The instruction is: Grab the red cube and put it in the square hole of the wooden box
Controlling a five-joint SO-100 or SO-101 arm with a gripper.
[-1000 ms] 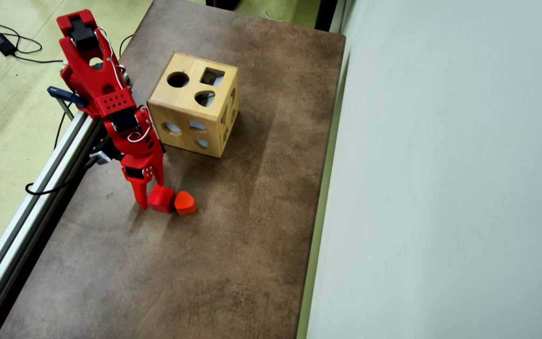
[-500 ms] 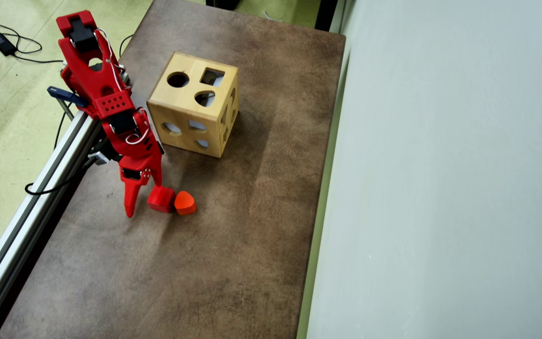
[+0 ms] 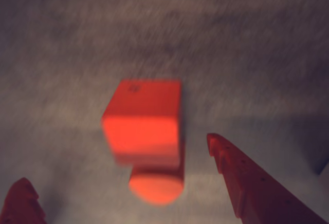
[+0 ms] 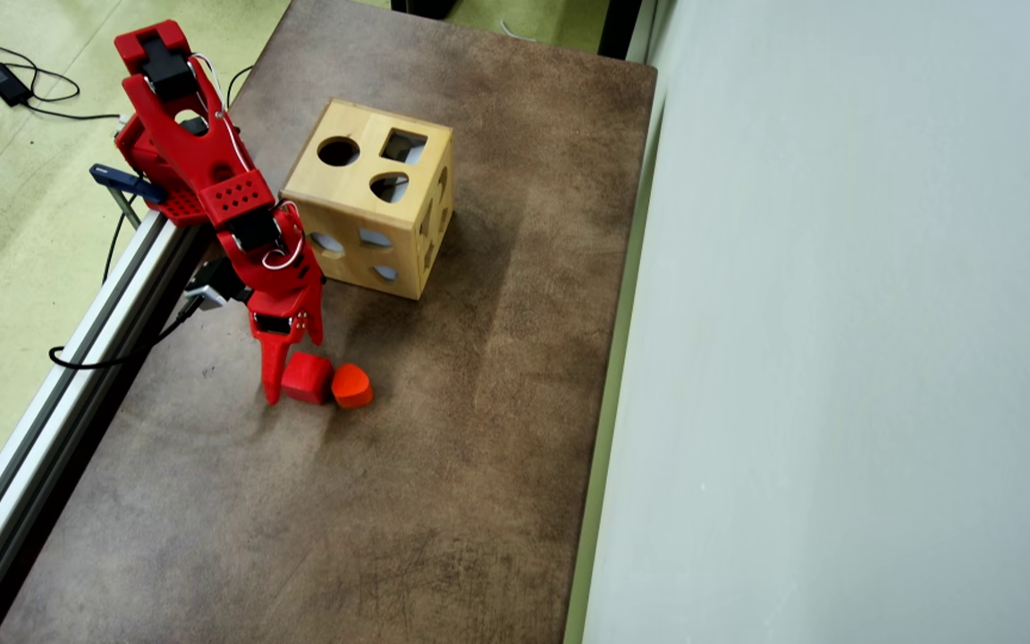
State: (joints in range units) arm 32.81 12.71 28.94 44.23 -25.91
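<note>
My gripper is to grab the red cube by its two opposite sides next, so that it can fit the cube into the square hole of the wooden box.
The red cube lies on the brown table, touching the orange-red rounded block on its right in the overhead view. My gripper is open and low over the table. Its long finger runs along the cube's left side and the short finger sits just above the cube's top edge. The blurred wrist view shows the cube partly between the two fingers of the gripper, nothing clamped, with the rounded block below it. The wooden box stands further up the table, its square hole in the top face.
The box top also has a round hole and a rounded heart-like hole. An aluminium rail runs along the table's left edge. A pale wall or panel borders the right side.
Over the last half second the arm swung right, bringing the long finger nearer the cube's left side, still with a gap between them. The cube and the rounded block have not moved.
</note>
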